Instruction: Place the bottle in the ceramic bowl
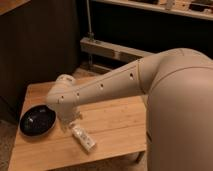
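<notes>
My gripper grabs the bottle by its neck (76, 128) next, to set the bottle in the ceramic bowl (37, 120).
The bottle (84, 139) is small and whitish. It lies on its side on the wooden table (117, 125), left of centre near the front edge. The ceramic bowl (37, 120), black, glossy and empty, sits at the table's left side. My gripper (70, 121) hangs from the pale arm (110, 82) and points down between bowl and bottle, just above the bottle's upper-left end. It is open and holds nothing. The wrist hides part of the table behind it.
The arm's bulky shoulder (180, 110) fills the right of the view and hides the table's right side. Behind the table are a dark wall, a low ledge (115, 50) and a vertical pole (89, 25). Bare tabletop lies right of the bottle.
</notes>
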